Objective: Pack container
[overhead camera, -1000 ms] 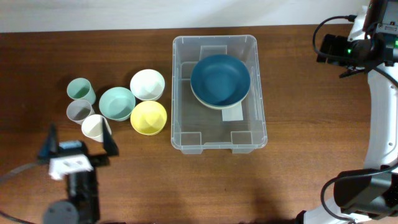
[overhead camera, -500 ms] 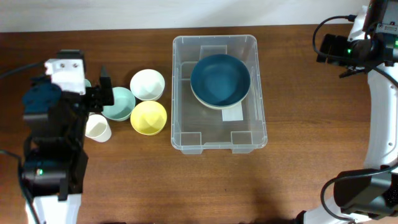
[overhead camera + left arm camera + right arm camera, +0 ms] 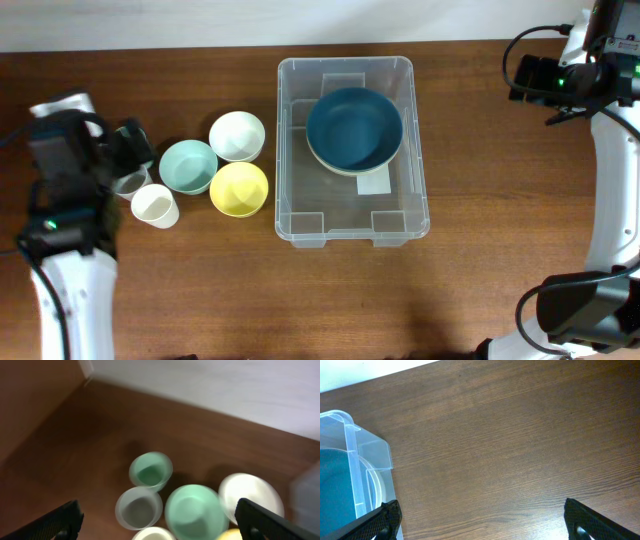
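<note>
My left gripper is to grip the grey cup by its rim next, which leaves the cup's base free to be set upright inside the clear container.
The clear container stands mid-table and holds a dark blue bowl nested on a pale bowl. Left of it are a white bowl, a teal bowl, a yellow bowl, a white cup and a grey cup. My left gripper is open and empty, hovering above the cups. Its wrist view shows a green cup, the grey cup and the teal bowl between the open fingers. My right gripper is open and empty, to the right of the container's far right corner.
The white bowl and the white cup's rim also show in the left wrist view. Bare wooden table lies under the right gripper. A pale wall runs along the table's far edge.
My left arm has swung from the table's front left up toward the back left and now hangs over the cups, hiding the green cup from overhead. The right arm has not moved.
</note>
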`<state>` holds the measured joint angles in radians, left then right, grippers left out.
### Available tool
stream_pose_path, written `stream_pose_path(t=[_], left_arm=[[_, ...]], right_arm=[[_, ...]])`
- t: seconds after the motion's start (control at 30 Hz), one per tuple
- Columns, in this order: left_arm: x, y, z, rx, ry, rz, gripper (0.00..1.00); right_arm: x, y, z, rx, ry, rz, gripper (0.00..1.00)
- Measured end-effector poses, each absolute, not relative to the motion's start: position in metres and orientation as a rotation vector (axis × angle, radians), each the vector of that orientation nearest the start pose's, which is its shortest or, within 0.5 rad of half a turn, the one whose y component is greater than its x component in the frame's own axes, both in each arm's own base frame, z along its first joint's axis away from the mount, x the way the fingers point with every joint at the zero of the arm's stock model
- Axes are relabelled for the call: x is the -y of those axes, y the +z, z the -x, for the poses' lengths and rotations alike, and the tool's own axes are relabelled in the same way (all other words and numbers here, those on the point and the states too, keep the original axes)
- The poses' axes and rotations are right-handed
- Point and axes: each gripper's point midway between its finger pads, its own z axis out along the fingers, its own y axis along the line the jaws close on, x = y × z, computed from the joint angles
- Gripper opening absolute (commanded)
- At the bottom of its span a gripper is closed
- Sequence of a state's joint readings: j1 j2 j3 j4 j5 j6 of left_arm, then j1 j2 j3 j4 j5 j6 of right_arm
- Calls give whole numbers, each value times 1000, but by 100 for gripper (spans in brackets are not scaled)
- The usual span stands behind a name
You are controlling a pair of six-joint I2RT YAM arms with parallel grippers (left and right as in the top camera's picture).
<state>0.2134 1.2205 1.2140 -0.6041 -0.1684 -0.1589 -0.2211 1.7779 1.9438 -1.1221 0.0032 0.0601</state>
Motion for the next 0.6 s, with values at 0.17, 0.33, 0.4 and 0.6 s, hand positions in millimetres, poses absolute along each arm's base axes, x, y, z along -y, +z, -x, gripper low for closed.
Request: stream_pose_path(t=[0.17,0.33,0.4,0.6], left_arm=[[-167,221,-362,-2209,94,772,99],[-189,168,-366,-2288,-54,904,99],[-189,151,-370,-2319,-95,917,99],[-176,112,-380,-2415,-182,918,99]], right_arm=[[99,271,-437,-2504,-68,-356,99],[99,271,-437,-2503,-69,-356,99],[99,271,-437,-2503,-69,-356,99],[99,271,-437,-2503,-69,-355,99]])
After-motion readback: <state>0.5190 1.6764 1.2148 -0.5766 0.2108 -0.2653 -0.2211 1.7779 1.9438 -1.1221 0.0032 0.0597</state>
